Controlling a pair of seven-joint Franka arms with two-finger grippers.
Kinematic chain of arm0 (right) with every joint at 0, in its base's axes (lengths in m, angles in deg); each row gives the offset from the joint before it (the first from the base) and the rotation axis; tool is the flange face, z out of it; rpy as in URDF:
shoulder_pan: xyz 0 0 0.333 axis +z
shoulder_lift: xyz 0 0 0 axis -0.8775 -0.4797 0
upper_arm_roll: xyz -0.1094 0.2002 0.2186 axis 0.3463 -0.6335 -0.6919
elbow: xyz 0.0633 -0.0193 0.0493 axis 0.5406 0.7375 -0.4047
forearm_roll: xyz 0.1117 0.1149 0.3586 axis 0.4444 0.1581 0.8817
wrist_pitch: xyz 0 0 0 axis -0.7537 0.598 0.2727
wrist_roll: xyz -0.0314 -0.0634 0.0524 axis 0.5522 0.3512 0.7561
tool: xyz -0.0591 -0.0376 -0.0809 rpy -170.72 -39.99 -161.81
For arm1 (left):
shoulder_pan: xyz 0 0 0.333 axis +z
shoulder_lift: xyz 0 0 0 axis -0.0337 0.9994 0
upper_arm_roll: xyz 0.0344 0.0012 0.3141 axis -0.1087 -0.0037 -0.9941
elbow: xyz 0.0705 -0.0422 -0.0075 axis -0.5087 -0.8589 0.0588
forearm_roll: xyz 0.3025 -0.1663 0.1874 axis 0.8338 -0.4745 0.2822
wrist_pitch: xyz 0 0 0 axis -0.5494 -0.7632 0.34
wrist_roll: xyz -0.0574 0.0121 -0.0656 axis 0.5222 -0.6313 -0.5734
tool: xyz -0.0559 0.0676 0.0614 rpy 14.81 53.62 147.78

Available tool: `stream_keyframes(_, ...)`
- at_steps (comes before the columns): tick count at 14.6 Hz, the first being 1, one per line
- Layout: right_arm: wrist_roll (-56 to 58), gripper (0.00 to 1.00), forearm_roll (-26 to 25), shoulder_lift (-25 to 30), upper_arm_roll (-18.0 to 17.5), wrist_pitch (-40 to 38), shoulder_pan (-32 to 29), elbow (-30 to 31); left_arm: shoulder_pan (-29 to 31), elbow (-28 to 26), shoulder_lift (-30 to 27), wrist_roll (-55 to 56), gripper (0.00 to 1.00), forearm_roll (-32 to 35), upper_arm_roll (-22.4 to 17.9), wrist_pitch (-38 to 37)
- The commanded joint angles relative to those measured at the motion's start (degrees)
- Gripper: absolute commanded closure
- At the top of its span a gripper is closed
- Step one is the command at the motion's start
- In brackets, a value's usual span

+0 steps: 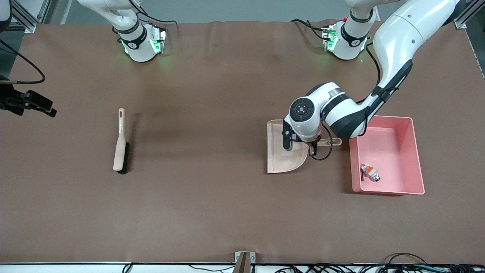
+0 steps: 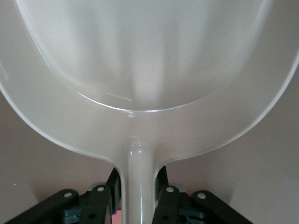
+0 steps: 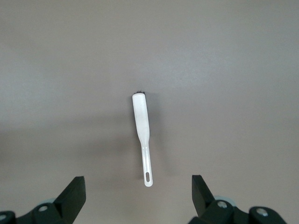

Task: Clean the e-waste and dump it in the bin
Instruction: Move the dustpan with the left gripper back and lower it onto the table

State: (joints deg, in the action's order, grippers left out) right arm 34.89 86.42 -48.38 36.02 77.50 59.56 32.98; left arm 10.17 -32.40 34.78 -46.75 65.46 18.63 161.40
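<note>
My left gripper needs to stay closed on the dustpan, because the dustpan's lower edge is still above the brown tabletop in the front view. I should first move it about 8 cm across, away from the pink bin and toward the brush, and lower it about 3 cm, and only then let go.
The e-waste lies in the pink bin: a white-grey component and, beside it, a small dark block. The beige dustpan is held a little above the table beside the bin, toward the right arm's end. My left gripper is low over the dustpan's handle. In the left wrist view the gripper is shut on the handle, and the dustpan is empty. My right gripper is open and empty, high over the brush.
The beige black-bristled brush lies alone on the brown table toward the right arm's end, handle pointing to the robots' bases. A small bracket sits at the table edge nearest the front camera. Cables run along that edge.
</note>
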Motion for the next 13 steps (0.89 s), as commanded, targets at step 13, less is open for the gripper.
stream_keyframes(13,-0.7,0.00,0.3,0.2,-0.1,0.0,-0.5,0.1,-9.1,0.5,1.3,5.2,0.92,3.6,-3.5,0.2)
